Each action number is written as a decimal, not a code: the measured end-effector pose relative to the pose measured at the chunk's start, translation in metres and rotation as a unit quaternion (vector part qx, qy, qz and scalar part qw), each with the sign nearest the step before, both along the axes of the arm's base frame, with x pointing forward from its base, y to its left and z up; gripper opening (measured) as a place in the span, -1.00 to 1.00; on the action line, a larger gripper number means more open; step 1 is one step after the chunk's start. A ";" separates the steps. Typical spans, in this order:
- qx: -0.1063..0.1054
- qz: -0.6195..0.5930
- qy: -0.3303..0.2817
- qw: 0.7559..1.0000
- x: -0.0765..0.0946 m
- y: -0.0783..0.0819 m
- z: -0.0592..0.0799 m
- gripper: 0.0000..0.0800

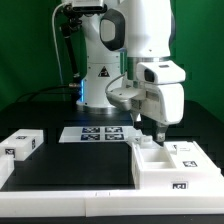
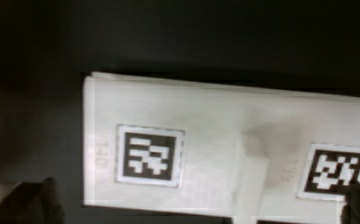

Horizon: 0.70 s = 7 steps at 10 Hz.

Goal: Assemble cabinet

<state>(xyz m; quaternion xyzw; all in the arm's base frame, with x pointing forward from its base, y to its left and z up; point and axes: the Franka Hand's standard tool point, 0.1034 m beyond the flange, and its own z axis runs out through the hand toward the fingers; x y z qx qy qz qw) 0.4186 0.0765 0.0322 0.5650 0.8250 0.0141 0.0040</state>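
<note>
My gripper grabs the white panel point(image 2: 212, 125) by the narrow raised line between its tags next, since the panel's white tagged side spreads wide and flat.
The cabinet point(image 1: 168, 167) is a large white box with compartments and square tags, standing on the black table at the exterior view's right. My gripper point(image 1: 150, 131) hangs just over its far corner on the exterior view's left. In the wrist view a white tagged face of the cabinet point(image 2: 212, 125) covers the lower middle and right, with two tags and a raised ridge between them, and dark table above and at the left. My gripper point(image 2: 198, 206) is open and empty, its dark fingertips point(image 2: 35, 200) wide apart at either side of that face. A small white drawer block point(image 1: 22, 143) lies at the exterior view's far left.
The marker board point(image 1: 100, 133) lies flat behind the middle of the table, in front of the robot's base. The table's white raised border point(image 1: 90, 203) runs along the near edge. Cables hang behind at the exterior view's left.
</note>
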 end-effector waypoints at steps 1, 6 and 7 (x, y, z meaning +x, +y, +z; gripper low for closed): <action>0.001 0.000 0.006 1.000 -0.004 0.000 -0.005 0.99; 0.003 -0.002 0.019 1.000 -0.011 0.000 -0.016 0.71; 0.003 -0.002 0.019 1.000 -0.011 0.000 -0.016 0.23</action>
